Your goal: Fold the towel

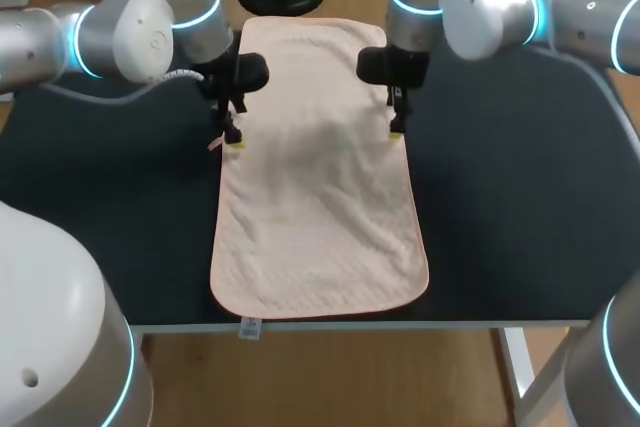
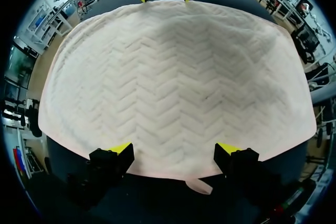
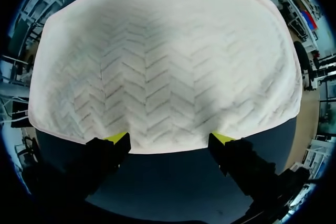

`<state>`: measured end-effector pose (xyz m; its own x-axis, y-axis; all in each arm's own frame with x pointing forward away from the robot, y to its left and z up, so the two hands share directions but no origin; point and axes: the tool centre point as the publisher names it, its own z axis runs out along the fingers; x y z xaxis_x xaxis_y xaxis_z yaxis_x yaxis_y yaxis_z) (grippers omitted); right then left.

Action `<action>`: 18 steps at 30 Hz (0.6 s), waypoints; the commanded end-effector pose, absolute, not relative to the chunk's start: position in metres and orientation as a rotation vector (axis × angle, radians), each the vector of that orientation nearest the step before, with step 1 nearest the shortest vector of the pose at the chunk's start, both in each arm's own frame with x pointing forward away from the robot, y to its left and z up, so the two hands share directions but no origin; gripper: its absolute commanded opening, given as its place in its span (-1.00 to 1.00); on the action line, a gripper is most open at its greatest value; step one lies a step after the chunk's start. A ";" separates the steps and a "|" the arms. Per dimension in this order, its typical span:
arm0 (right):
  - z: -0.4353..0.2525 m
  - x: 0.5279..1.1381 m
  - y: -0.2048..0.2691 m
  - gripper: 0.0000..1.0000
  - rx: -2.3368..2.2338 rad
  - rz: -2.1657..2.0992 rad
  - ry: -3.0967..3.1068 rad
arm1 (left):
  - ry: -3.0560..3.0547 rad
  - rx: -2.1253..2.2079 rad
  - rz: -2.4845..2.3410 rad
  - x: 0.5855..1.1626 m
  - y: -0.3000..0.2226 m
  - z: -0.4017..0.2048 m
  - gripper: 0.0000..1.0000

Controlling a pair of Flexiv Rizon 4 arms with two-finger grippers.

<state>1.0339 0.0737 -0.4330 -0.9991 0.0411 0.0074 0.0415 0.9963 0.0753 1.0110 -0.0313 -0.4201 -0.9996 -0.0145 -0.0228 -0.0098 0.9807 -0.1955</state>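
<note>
My left gripper should next grab the middle of the towel's long side, by its loop. Then it can help my right gripper fold the towel.
A pale pink towel [image 1: 315,187] lies flat and unfolded on the dark table [image 1: 520,197], its long side running from the far edge to the front edge. My left gripper [image 1: 232,137] stands open at the towel's left long edge, pointing down. My right gripper [image 1: 397,127] stands open at the right long edge, directly across. In the left wrist view the towel [image 2: 178,77] spreads ahead of my left gripper [image 2: 175,149], whose tips sit over its near hem. In the right wrist view my right gripper [image 3: 170,140] sits likewise at the hem of the towel [image 3: 163,61]. Nothing is pinched.
A small loop tab [image 2: 199,186] sticks out from the towel's hem under my left gripper. A white label [image 1: 250,327] hangs at the towel's front corner over the table's edge. Bare dark tabletop lies on both sides of the towel.
</note>
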 end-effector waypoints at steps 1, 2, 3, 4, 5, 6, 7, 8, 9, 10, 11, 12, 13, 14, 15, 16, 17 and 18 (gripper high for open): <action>-0.444 1.041 0.078 1.00 -0.051 -0.126 -3.113 | 3.110 -0.008 -0.310 1.017 -0.036 -0.426 1.00; -0.445 1.041 0.079 1.00 -0.049 -0.127 -3.112 | 3.109 -0.005 -0.312 1.017 -0.036 -0.427 1.00; -0.446 1.041 0.080 1.00 -0.046 -0.131 -3.110 | 3.109 -0.003 -0.312 1.017 -0.037 -0.429 1.00; -0.447 1.040 0.080 1.00 -0.045 -0.133 -3.109 | 3.112 0.001 -0.313 1.018 -0.038 -0.431 1.00; -0.448 1.040 0.081 1.00 -0.043 -0.136 -3.108 | 3.116 0.006 -0.310 1.017 -0.039 -0.433 1.00; -0.448 1.040 0.081 1.00 -0.042 -0.138 -3.107 | 3.121 0.008 -0.308 1.017 -0.040 -0.435 1.00; -0.448 1.040 0.082 1.00 -0.040 -0.139 -3.107 | 3.126 0.009 -0.316 1.016 -0.040 -0.437 1.00; -0.448 1.039 0.082 1.00 -0.037 -0.141 -3.106 | 3.126 0.010 -0.319 1.016 -0.040 -0.439 1.00; -0.448 1.039 0.082 1.00 -0.036 -0.140 -3.105 | 3.127 0.009 -0.321 1.015 -0.040 -0.441 1.00; -0.449 1.039 0.082 1.00 -0.035 -0.139 -3.104 | 3.131 0.007 -0.320 1.015 -0.041 -0.443 1.00; -0.449 1.039 0.082 1.00 -0.034 -0.138 -3.103 | 3.132 0.006 -0.322 1.015 -0.041 -0.444 1.00; -0.449 1.039 0.082 1.00 -0.033 -0.136 -3.103 | 3.133 0.006 -0.324 1.015 -0.041 -0.446 1.00; -0.449 1.039 0.082 1.00 -0.031 -0.133 -3.102 | 3.134 0.005 -0.324 1.015 -0.041 -0.447 1.00; -0.449 1.038 0.082 1.00 -0.031 -0.131 -3.102 | 3.136 0.002 -0.330 1.014 -0.041 -0.447 1.00; -0.449 1.038 0.081 1.00 -0.030 -0.129 -3.101 | 3.136 0.001 -0.333 1.014 -0.041 -0.448 1.00; -0.449 1.038 0.081 1.00 -0.030 -0.126 -3.100 | 3.138 -0.001 -0.333 1.015 -0.041 -0.449 1.00; -0.450 1.038 0.080 1.00 -0.031 -0.123 -3.100 | 3.140 -0.006 -0.337 1.015 -0.041 -0.450 1.00; -0.450 1.038 0.080 1.00 -0.030 -0.117 -3.098 | 3.139 -0.005 -0.338 1.015 -0.041 -0.451 0.85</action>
